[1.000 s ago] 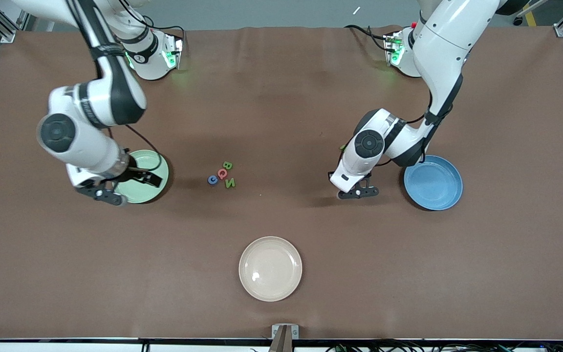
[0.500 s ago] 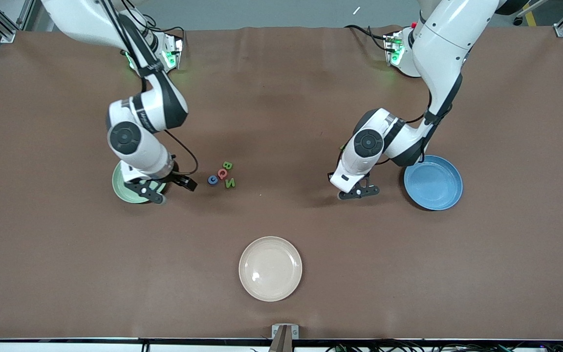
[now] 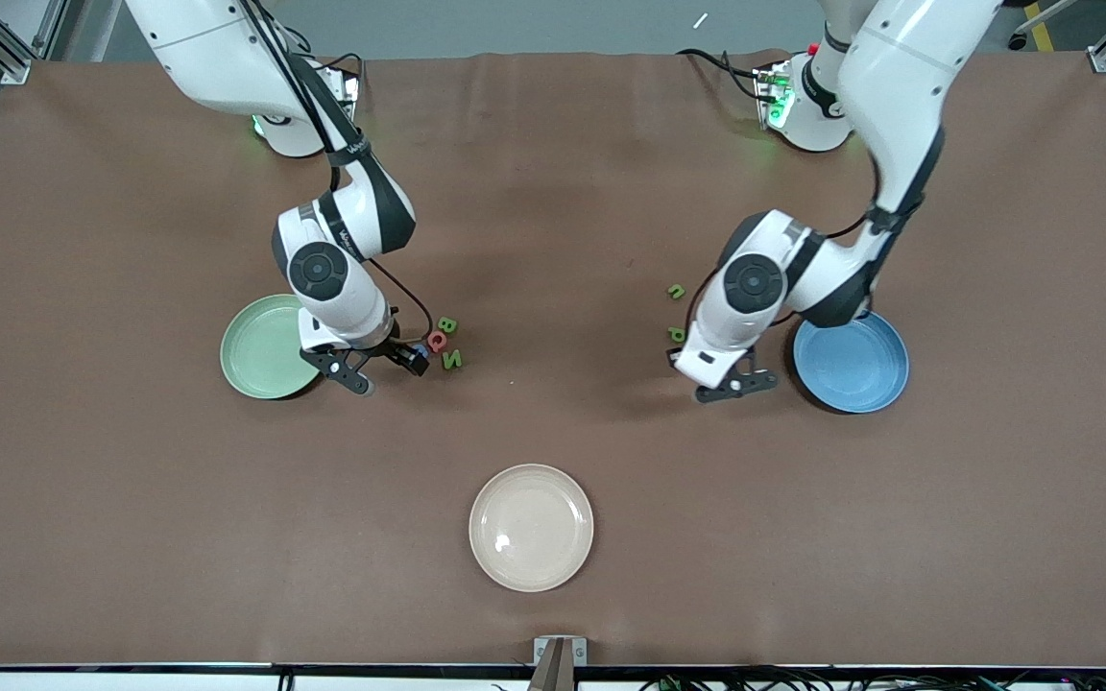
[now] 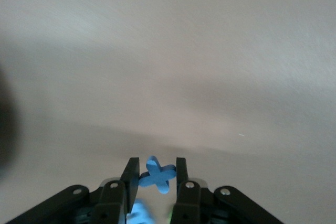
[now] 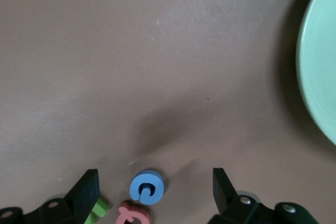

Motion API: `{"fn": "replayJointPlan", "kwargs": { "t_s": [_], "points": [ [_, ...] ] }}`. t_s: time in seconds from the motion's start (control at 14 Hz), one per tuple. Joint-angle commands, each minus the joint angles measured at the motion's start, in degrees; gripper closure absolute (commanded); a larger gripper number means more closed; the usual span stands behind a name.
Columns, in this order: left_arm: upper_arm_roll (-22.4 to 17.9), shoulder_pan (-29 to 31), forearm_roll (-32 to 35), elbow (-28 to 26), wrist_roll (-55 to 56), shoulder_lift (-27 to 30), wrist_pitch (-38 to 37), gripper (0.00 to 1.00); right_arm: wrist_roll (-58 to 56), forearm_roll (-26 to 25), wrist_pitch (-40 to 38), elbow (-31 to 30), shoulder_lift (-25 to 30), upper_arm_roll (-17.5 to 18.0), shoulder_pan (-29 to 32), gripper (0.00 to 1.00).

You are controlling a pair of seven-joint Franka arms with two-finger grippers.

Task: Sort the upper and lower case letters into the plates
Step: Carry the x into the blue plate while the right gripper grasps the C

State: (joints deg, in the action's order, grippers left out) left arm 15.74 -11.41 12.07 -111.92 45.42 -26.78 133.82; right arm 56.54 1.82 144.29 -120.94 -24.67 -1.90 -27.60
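I should next grab the blue c by its rounded outer edge [image 3: 422, 350] with my right gripper, to sort it onto the mint green plate [image 3: 260, 350].
The mint green plate [image 3: 260, 350] lies toward the right arm's end and also shows in the right wrist view [image 5: 320, 61]. The blue plate [image 3: 851, 363] lies toward the left arm's end. A green B [image 3: 446, 325], red Q [image 3: 437, 340], green N [image 3: 452, 360] and blue c [image 3: 422, 351] cluster beside the mint plate. My right gripper [image 3: 385, 372] is open, its jaws either side of the blue c [image 5: 147, 186]. My left gripper [image 3: 735, 386] is shut on a blue x [image 4: 157, 174], over the table beside the blue plate.
A green n [image 3: 676, 291] and a green p [image 3: 676, 334] lie on the brown mat near the left arm's wrist. A cream-beige plate [image 3: 531, 527] sits nearer the front camera, mid-table. In the right wrist view the red Q [image 5: 134, 214] and a green letter [image 5: 97, 208] lie by the blue c.
My right gripper has moved from over the mint plate across to the letter cluster. My left gripper has shifted slightly toward the blue plate, uncovering the green n and p.
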Motion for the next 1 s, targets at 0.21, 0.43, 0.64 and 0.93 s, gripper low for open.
{"fn": "replayJointPlan", "kwargs": {
  "t_s": [0.21,0.43,0.64,0.93],
  "points": [
    [0.3,10.3,0.9,-5.7,-15.2,9.5,-6.6,0.9,1.4,0.2,2.3,-1.7,-1.0,-0.5,-1.1,0.15],
    [0.3,17.3,2.4,-8.8,-24.5,10.7,-4.9,0.9,1.4,0.3,3.5,-1.6,-2.0,-0.5,-1.4,0.25],
    [0.3,22.5,5.9,-11.6,-29.5,10.2,-0.2,0.9,2.9,0.4,3.5,-1.4,-2.0,-0.5,-2.5,0.36],
    [0.3,26.7,6.9,-13.1,-36.2,7.4,4.9,0.9,3.4,0.8,4.2,-1.3,-2.7,-0.4,-2.6,0.39]
  ]
}}
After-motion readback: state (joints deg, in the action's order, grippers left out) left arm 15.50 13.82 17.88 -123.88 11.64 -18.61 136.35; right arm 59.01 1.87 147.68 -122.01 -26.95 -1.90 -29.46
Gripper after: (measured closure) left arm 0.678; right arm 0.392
